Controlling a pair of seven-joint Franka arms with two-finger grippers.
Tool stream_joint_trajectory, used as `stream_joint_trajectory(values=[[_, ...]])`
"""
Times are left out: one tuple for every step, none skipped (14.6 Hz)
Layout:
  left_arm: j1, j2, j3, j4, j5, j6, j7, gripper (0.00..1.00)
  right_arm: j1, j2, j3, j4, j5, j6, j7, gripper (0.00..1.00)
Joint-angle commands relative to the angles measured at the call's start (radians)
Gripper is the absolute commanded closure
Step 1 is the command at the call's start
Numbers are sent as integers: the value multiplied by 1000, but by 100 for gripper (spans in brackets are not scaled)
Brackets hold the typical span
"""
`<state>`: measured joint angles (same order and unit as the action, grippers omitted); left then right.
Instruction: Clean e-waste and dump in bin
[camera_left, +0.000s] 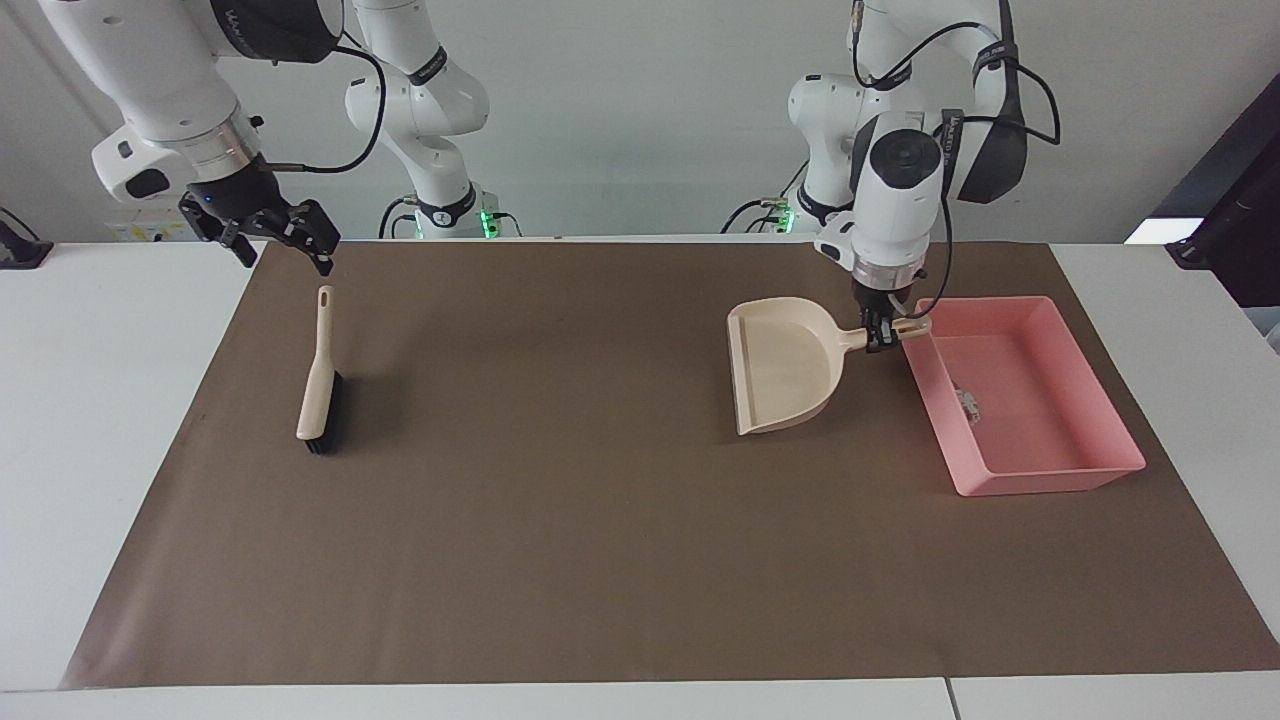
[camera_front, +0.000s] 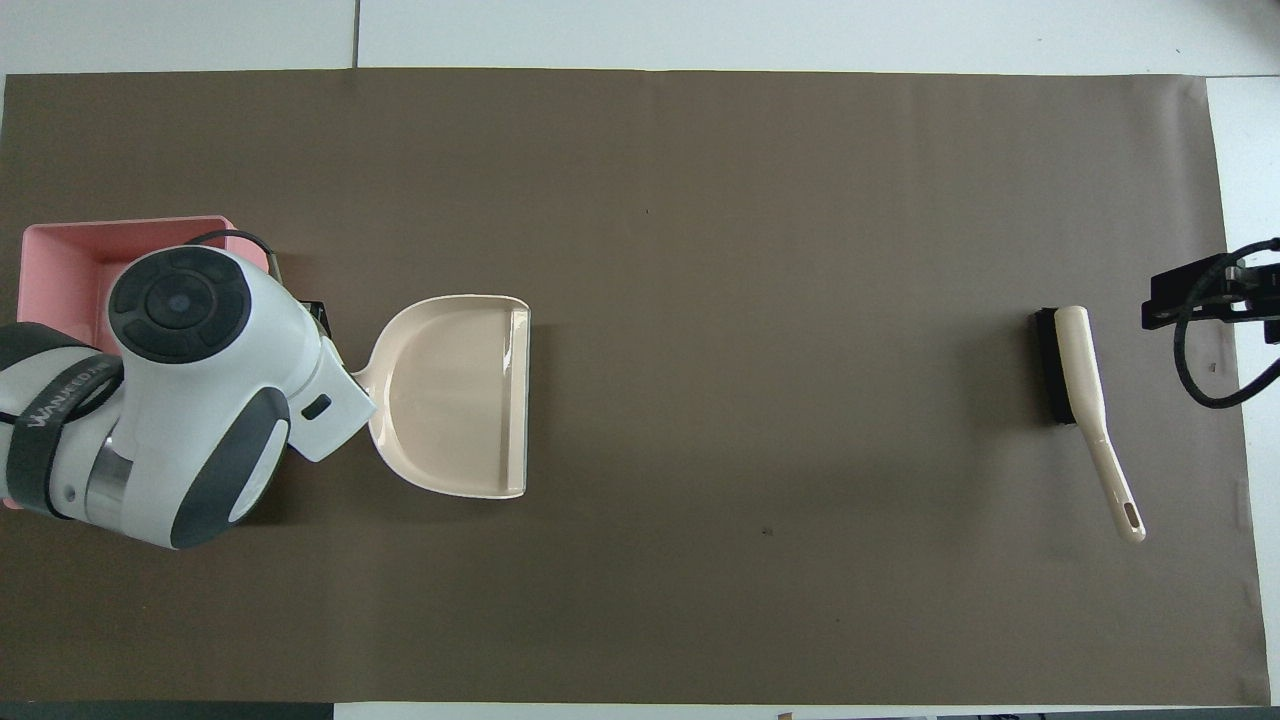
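The beige dustpan (camera_front: 462, 396) is hanging above the brown mat, so it's too early to let go. My left gripper needs to keep holding the dustpan and first lower it about 8 cm while moving it about 8 cm away from the pink bin, until it rests on the mat.
The pink bin (camera_left: 1050, 482) stands at the left arm's end of the mat; one corner shows in the overhead view (camera_front: 60, 260). Small pieces of e-waste (camera_left: 968, 403) lie inside it; the left arm hides them from above. My left gripper (camera_left: 886, 336) is shut on the handle of the beige dustpan (camera_left: 785, 375), which is low over the mat beside the bin, toward the middle (camera_front: 455, 395). I cannot tell whether the pan touches the mat. My right gripper (camera_left: 278, 255) is open and empty, high over the mat's edge beside the brush's bristle end; it also shows in the overhead view (camera_front: 1190, 300).
A beige hand brush with black bristles (camera_left: 318, 380) lies on the brown mat (camera_left: 600, 550) at the right arm's end, seen from above too (camera_front: 1080, 390). White table surrounds the mat.
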<state>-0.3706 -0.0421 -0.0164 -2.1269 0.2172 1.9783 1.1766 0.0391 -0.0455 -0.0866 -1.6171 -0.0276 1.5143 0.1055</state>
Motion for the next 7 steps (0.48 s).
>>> stream_joint_trajectory(values=[[-62, 40, 18, -19, -16, 66, -72, 100, 10, -5, -2, 8, -14, -11, 2, 0], [-79, 53, 18, -27, -24, 86, -95, 100, 11, -5, 4, 11, -17, -16, 2, 0], [-96, 63, 18, -39, -24, 109, -126, 100, 11, -7, 10, 11, -17, -22, 3, 0], [-111, 74, 18, -45, -24, 129, -155, 100, 11, -7, 10, 14, -15, -23, 3, 0], [-122, 83, 18, -51, -24, 143, -169, 100, 11, -10, 11, 13, -11, -25, 8, 0], [-131, 94, 18, -56, -24, 151, -179, 100, 10, -11, 14, 11, -5, -23, 6, 0], [-151, 117, 19, -57, -24, 162, -193, 100, 5, -13, 15, 3, 0, -23, 6, 0]])
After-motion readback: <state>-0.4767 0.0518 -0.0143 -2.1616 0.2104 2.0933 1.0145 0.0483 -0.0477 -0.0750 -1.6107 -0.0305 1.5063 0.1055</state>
